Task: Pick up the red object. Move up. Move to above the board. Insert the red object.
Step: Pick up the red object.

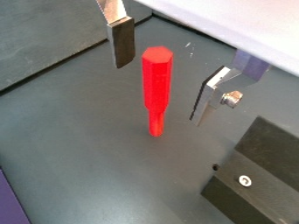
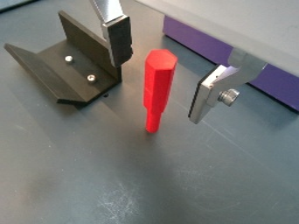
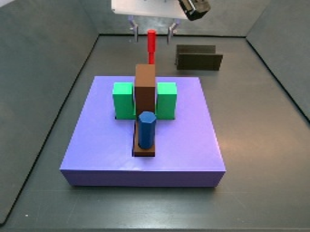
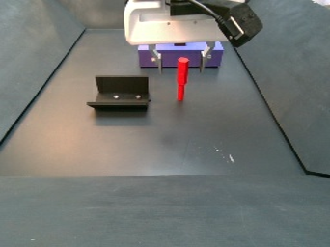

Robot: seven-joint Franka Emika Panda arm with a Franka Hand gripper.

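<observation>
The robot's gripper will grab the red object by its hexagonal upper section (image 3: 151,38) next, so the red object's narrow lower tip stays free to go into the board (image 3: 182,143).
The red object (image 1: 156,87) is a thin red hexagonal peg standing upright on the dark floor; it shows in both wrist views (image 2: 156,89) and both side views (image 3: 151,44) (image 4: 183,77). My gripper (image 1: 162,79) is open around its upper part, one finger (image 1: 121,42) on each side with gaps, not touching. It also shows in the other views (image 2: 163,77) (image 3: 151,33) (image 4: 180,56). The lavender board (image 3: 182,143) carries a brown upright bar (image 3: 145,86), green blocks (image 3: 123,100) and a blue cylinder (image 3: 145,130).
The dark L-shaped fixture (image 2: 65,66) stands on the floor near the peg, seen also in other views (image 1: 260,171) (image 4: 119,94) (image 3: 198,58). The board's edge (image 2: 239,66) lies behind the peg. Grey walls enclose the floor.
</observation>
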